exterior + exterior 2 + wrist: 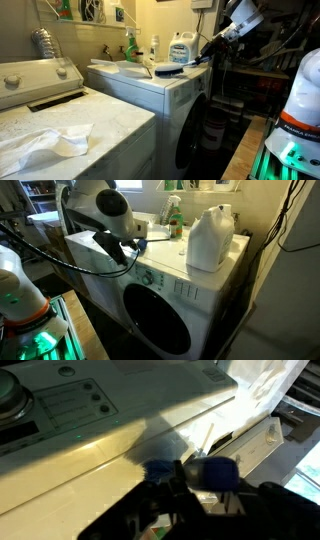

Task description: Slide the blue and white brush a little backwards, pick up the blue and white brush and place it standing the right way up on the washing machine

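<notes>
The white handle slants up to the fingertips, so it's too early to let go. My gripper should keep holding the brush for now and move about 9 cm outward and about 9 cm to the right first, until the brush's blue head sits flat on the washing machine's top (pixel 148 80) (pixel 100 482).
The blue and white brush (pixel 168 70) lies low over the front edge of the white washing machine (pixel 140 82). The machine's dark round door shows in an exterior view (pixel 160 320). My gripper (pixel 203 58) is at the brush's outer end, just off the machine's front corner. In the wrist view the dark fingers (pixel 185 482) sit on both sides of the brush's handle and look shut on it, with the machine's top (pixel 100 440) behind. In an exterior view the gripper (pixel 135 246) hovers over the top's front edge.
A large white detergent jug (pixel 181 48) (pixel 210 238) and a green spray bottle (pixel 130 45) (pixel 175 220) stand at the back of the machine's top. A top-loading appliance (pixel 40 80) with a white cloth (pixel 45 140) stands beside it.
</notes>
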### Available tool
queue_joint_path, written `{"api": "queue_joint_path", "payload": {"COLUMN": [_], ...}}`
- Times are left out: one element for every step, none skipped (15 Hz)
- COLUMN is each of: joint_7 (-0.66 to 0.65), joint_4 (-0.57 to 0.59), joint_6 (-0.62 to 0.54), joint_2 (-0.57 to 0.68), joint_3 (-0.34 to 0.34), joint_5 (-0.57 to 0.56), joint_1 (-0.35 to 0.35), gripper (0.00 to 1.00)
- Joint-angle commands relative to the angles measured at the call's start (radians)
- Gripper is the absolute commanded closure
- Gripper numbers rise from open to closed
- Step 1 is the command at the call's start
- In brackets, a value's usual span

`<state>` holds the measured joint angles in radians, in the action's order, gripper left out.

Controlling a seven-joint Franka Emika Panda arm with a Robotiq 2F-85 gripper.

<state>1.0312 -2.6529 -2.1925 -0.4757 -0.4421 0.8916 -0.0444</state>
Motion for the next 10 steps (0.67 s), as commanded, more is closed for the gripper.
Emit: {"api": "queue_joint_path", "payload": {"joint_7": [0.003,-0.001,-0.007,-0.012,-0.014,-0.018,-0.024,-0.031,-0.042,-0.055], "joint_4": [0.037,0.047,0.058,0.068,0.078,0.087,0.097,0.107,0.118,0.127], "joint_6": [0.036,0.048,0.065,0.086,0.117,0.148,0.183,0.218,0.249,0.277], "joint_2": [0.036,0.042,0.048,0.055,0.061,0.066,0.073,0.083,0.097,0.111], "joint_3": [0.056,0.060,0.061,0.061,0.059,0.056,0.053,0.049,0.046,0.045], "joint_5": [0.084,0.111,0.138,0.159,0.181,0.203,0.223,0.246,0.267,0.286], "joint_1": [0.065,0.075,0.087,0.099,0.113,0.128,0.144,0.162,0.181,0.200], "gripper": [0.92,0.92,0.92,0.92,0.92,0.92,0.92,0.92,0.92,0.92]}}
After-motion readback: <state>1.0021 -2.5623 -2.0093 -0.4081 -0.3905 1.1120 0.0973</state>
